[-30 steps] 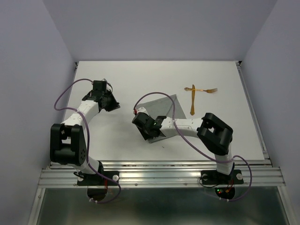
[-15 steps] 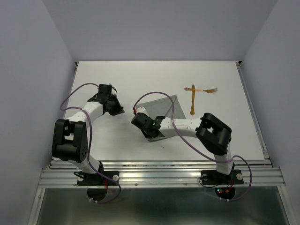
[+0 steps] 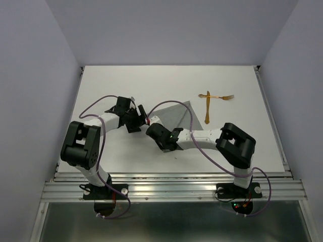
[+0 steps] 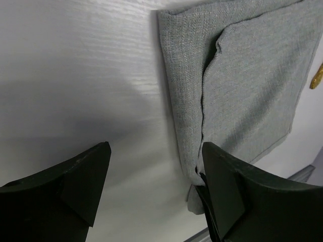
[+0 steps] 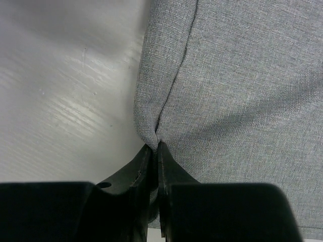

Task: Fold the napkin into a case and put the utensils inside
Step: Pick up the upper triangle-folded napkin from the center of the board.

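Note:
My left gripper should next grab the napkin's folded edge (image 3: 153, 115) (image 4: 178, 46), away from my right gripper, to turn the napkin over for the case.
The grey napkin (image 3: 174, 113) lies partly folded at mid-table, one layer lapped over another (image 4: 242, 75). My right gripper (image 3: 151, 132) sits at its near-left corner, shut (image 5: 155, 147) on a pinch of the folded edge of the cloth (image 5: 237, 91). My left gripper (image 3: 139, 118) hovers at the left of the napkin, open wide (image 4: 155, 148) with the napkin's folded edge between its fingers (image 4: 75, 186), near the right one. The two golden utensils lie crossed on the table to the napkin's right: a fork (image 3: 218, 97) lying crosswise and a second piece (image 3: 207, 108) pointing toward me. A golden tip (image 4: 317, 78) shows in the left wrist view.
The white table (image 3: 227, 146) is bounded by grey walls at the back and sides and a metal rail (image 3: 171, 184) at the near edge. Purple cables loop over both arms.
My left arm has swung right to the napkin's left edge and its gripper has opened wide. The right gripper has closed onto the cloth's edge.

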